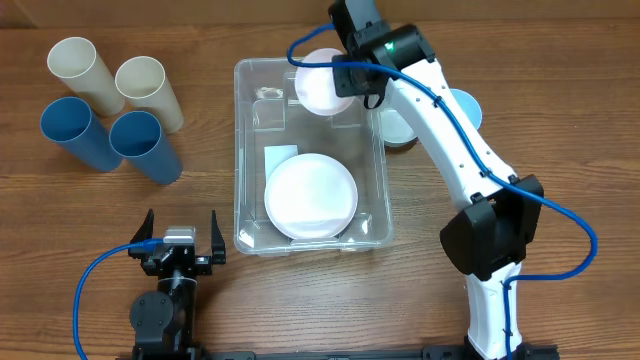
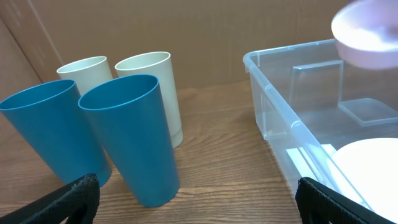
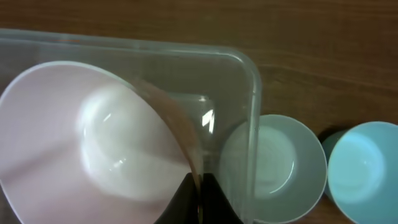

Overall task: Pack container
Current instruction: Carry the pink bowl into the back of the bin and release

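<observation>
I should lower the pale pink bowl into the bin before my right gripper lets go, because it tilts with its far edge (image 1: pixel 318 53) overlapping the bin's far rim (image 1: pixel 268 60).
The container (image 1: pixel 242 150) is a large clear plastic bin in the middle of the table, with a white plate (image 1: pixel 310 196) lying inside at its near end. My right gripper (image 1: pixel 352 78) is shut on the rim of a pale pink bowl (image 1: pixel 320 84) and holds it above the bin's far right corner. In the right wrist view the fingers (image 3: pixel 200 193) pinch the bowl (image 3: pixel 87 137) edge over the container wall (image 3: pixel 252 93). My left gripper (image 1: pixel 180 236) is open and empty, near the table's front, left of the bin (image 2: pixel 273 106).
Two cream cups (image 1: pixel 85 72) and two blue cups (image 1: pixel 145 147) stand at the far left. A pale green bowl (image 3: pixel 273 168) and a light blue bowl (image 3: pixel 364 168) sit on the table just right of the bin.
</observation>
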